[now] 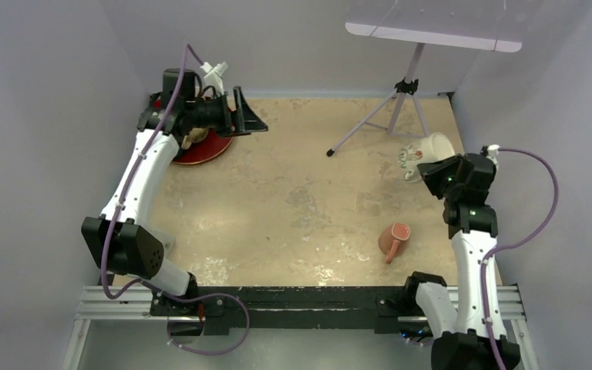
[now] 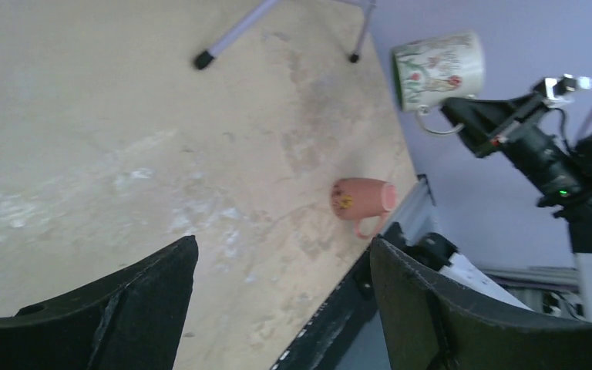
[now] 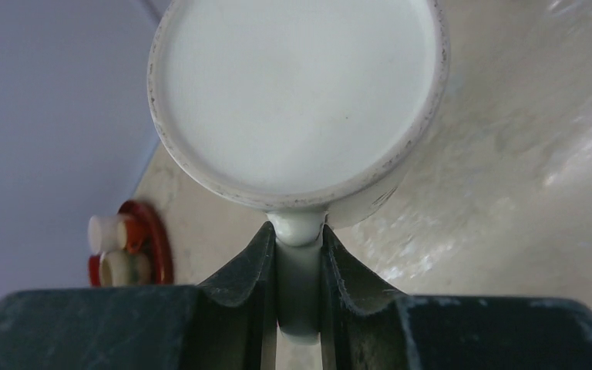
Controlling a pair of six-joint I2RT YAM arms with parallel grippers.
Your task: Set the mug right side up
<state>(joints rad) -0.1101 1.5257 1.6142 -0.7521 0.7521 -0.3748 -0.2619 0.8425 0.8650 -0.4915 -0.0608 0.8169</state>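
Note:
My left gripper is to reach the white mug and grab it by its open rim (image 2: 397, 80). The mug's flat base then stays free to set it right side up.
A white mug with a floral print (image 1: 422, 152) is held off the table at the right, tilted on its side. My right gripper (image 1: 432, 176) is shut on its handle. In the right wrist view the mug's flat base (image 3: 297, 92) faces the camera and the handle (image 3: 299, 254) is clamped between the fingers. The left wrist view shows the mug (image 2: 437, 71) in the air too. My left gripper (image 1: 250, 110) is open and empty at the far left, above the table.
A pink mug (image 1: 394, 238) stands upside down near the front right. A red plate (image 1: 204, 148) with small items sits at the far left under the left arm. A tripod (image 1: 389, 108) stands at the back right.

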